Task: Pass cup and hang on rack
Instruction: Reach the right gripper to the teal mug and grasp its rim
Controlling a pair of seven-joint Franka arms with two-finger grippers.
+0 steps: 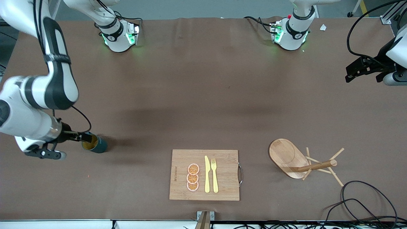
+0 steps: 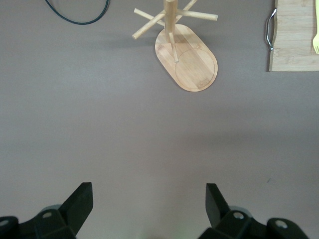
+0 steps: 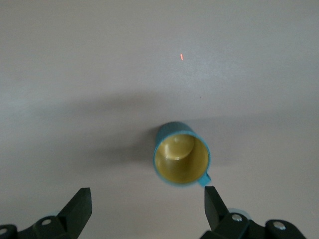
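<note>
I need to grab the teal-green cup by its rim [image 3: 158, 172] with my right gripper next. Then I can pass the cup [image 3: 180, 159] over for hanging on the rack.
The teal-green cup [image 1: 96, 144] stands upright toward the right arm's end of the table, its tan-yellow inside showing. My right gripper [image 1: 81, 137] hovers just beside and above it, open, with nothing between the fingers. In the right wrist view the cup [image 3: 180, 159] sits just ahead of the open gripper [image 3: 147, 199], its handle [image 3: 205, 179] close to one fingertip [image 3: 212, 198]. The wooden rack [image 1: 287, 157] stands on its oval base toward the left arm's end. My left gripper [image 1: 362, 74] waits open over bare table, the rack [image 2: 187, 57] ahead of the gripper [image 2: 149, 199].
A bamboo cutting board [image 1: 222, 184] with orange slices, a yellow knife and a fork lies between cup and rack, near the front edge. A black cable [image 1: 365, 200] loops on the table by the rack. The board's handled end [image 2: 294, 45] shows in the left wrist view.
</note>
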